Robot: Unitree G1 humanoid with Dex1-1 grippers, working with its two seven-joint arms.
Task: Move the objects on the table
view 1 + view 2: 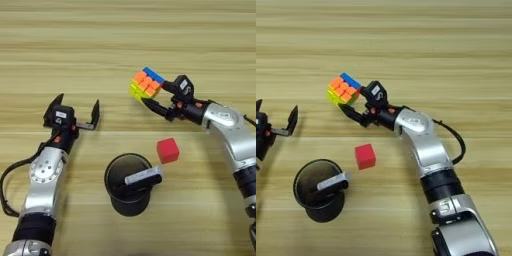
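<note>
The robot's right gripper should stay closed on the puzzle cube, because the cube hangs tilted with its lower edge above the wooden table. It should move about 16 cm back toward its base and lower about 8 cm first, then let go of the cube.
My right gripper [156, 94] is shut on the right side of the multicoloured puzzle cube [145, 83], which sits tilted with one finger above it and one below. Whether the cube touches the table [125, 40] I cannot tell. A plain red cube [167, 150] lies on the wood a little nearer to me. Left of that stands the black cup [129, 204], a black-and-silver marker [142, 177] leaning out over its rim. Further left, my left gripper [79, 102] is open and holds nothing, about a hand's width from the cup.
Both forearms reach in from the near edge, the left one [45, 175] beside the cup and the right one [428, 150] to the right of the red cube. A black cable [456, 142] loops off the right arm.
</note>
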